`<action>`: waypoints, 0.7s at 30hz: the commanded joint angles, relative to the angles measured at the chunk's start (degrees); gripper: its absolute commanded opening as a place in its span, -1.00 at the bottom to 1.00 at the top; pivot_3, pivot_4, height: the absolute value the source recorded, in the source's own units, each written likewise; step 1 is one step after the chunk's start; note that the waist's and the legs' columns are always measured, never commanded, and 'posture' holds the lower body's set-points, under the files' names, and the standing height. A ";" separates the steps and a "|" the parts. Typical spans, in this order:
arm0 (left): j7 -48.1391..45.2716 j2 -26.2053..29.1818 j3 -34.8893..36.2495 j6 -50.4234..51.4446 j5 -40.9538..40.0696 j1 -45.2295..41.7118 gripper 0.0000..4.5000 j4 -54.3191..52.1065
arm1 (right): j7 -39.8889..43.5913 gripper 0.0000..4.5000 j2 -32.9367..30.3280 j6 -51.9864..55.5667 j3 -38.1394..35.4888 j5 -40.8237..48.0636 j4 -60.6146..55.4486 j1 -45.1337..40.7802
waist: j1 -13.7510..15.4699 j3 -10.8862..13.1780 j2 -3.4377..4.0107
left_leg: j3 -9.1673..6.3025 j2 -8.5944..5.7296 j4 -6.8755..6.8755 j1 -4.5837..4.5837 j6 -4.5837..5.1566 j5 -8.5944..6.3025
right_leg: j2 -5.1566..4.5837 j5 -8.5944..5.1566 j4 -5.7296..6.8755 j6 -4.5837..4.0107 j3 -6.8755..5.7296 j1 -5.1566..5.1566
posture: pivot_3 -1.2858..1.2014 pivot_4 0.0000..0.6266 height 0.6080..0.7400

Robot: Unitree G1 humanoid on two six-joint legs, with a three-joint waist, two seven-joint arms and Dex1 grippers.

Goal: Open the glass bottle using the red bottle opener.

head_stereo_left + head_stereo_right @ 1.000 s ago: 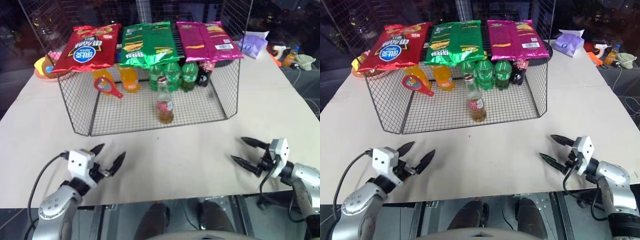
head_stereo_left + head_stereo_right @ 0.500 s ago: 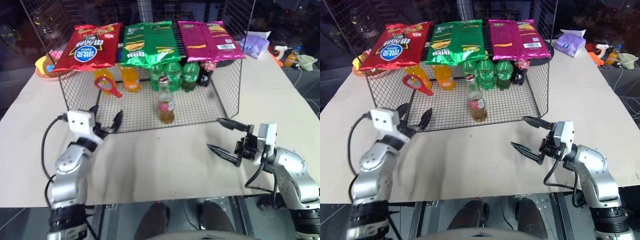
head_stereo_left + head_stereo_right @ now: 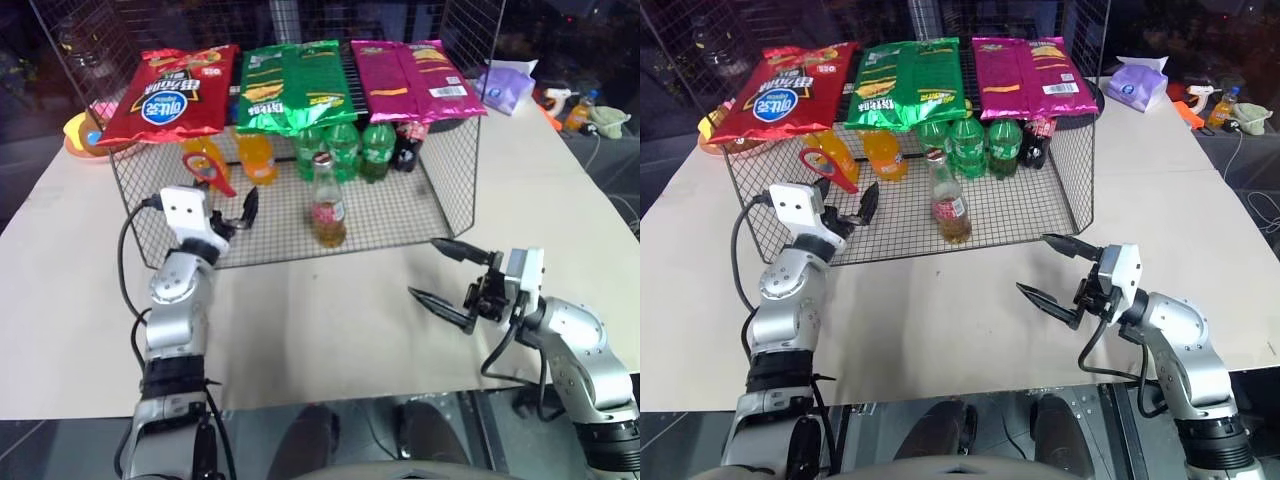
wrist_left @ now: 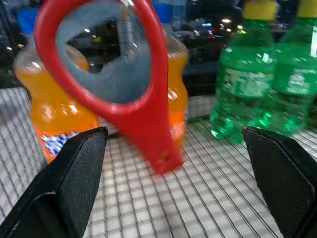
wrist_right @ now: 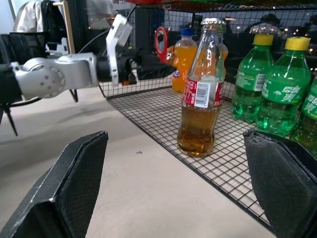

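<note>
The left gripper's fingers are too low on the opener, so the left gripper needs to move up about 3 cm before closing on the red opener.
The glass bottle with amber drink and a metal cap stands upright on the floor of the wire rack, near its front middle. The red bottle opener hangs from the rack's shelf in front of an orange bottle at the rack's left. My left gripper is open at the rack's front left. In the left wrist view the opener stands just beyond the open fingers, untouched. My right gripper hovers open over the table in front of the rack, pointing at the bottle, well short of it.
Red, green and magenta chip bags lie on the rack's top. Green bottles and a dark bottle stand behind the glass bottle. A purple pack lies back right. The table lies bare in front.
My left arm rose and reached forward from the table's front edge to the rack, close to the opener. The right gripper lifted and swung left toward the middle. Both stayed open.
</note>
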 commanded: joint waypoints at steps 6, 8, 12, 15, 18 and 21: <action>2.15 -0.14 1.13 -2.36 -0.07 -1.83 1.00 -0.72 | -0.19 0.97 0.14 -2.38 -0.47 -0.91 -0.23 0.87 | -0.02 0.00 0.00 | 0.02 0.00 0.00 0.00 0.00 0.00 | 0.00 0.00 0.01 0.00 0.03 -0.02 | 0.03 -0.52 1.00; 2.27 -0.11 1.23 -2.23 -0.24 -2.12 1.00 -1.13 | -0.19 0.97 0.18 -2.54 -0.42 -1.10 0.00 0.86 | -0.01 0.00 0.00 | 0.02 0.00 0.01 0.00 0.00 0.00 | 0.01 0.00 0.02 0.00 0.03 -0.02 | 0.03 -0.52 1.00; 2.80 0.00 1.58 -2.34 -0.36 -1.96 1.00 -1.81 | -0.19 0.97 0.25 -2.73 -0.35 -1.33 0.22 1.01 | -0.01 0.00 0.00 | 0.02 0.00 0.02 0.00 0.00 0.00 | 0.03 0.00 0.03 0.00 0.03 -0.02 | 0.03 -0.52 1.00; 3.26 0.01 1.95 -2.40 -0.68 -2.03 1.00 -2.06 | 0.07 0.97 0.24 -3.21 -0.29 -1.62 0.95 1.15 | -0.01 0.00 0.00 | 0.03 0.00 0.02 0.00 0.00 0.00 | 0.06 0.00 0.03 0.00 0.03 -0.02 | 0.03 -0.52 1.00; 3.80 0.08 2.18 -2.46 -0.84 -2.33 1.00 -2.62 | 0.14 0.97 0.22 -3.64 -0.15 -1.95 1.31 1.24 | -0.01 0.00 -0.01 | 0.03 0.00 0.03 0.00 0.00 0.00 | 0.08 0.00 0.03 0.00 0.03 -0.02 | 0.03 -0.52 1.00; 4.72 0.12 2.38 -2.35 -0.88 -3.15 1.00 -3.16 | 0.10 0.97 0.35 -3.85 -0.08 -2.19 1.71 1.10 | 0.00 0.00 -0.01 | 0.02 0.00 0.03 0.00 0.00 0.00 | 0.08 0.00 0.04 0.00 0.03 -0.02 | 0.03 -0.52 1.00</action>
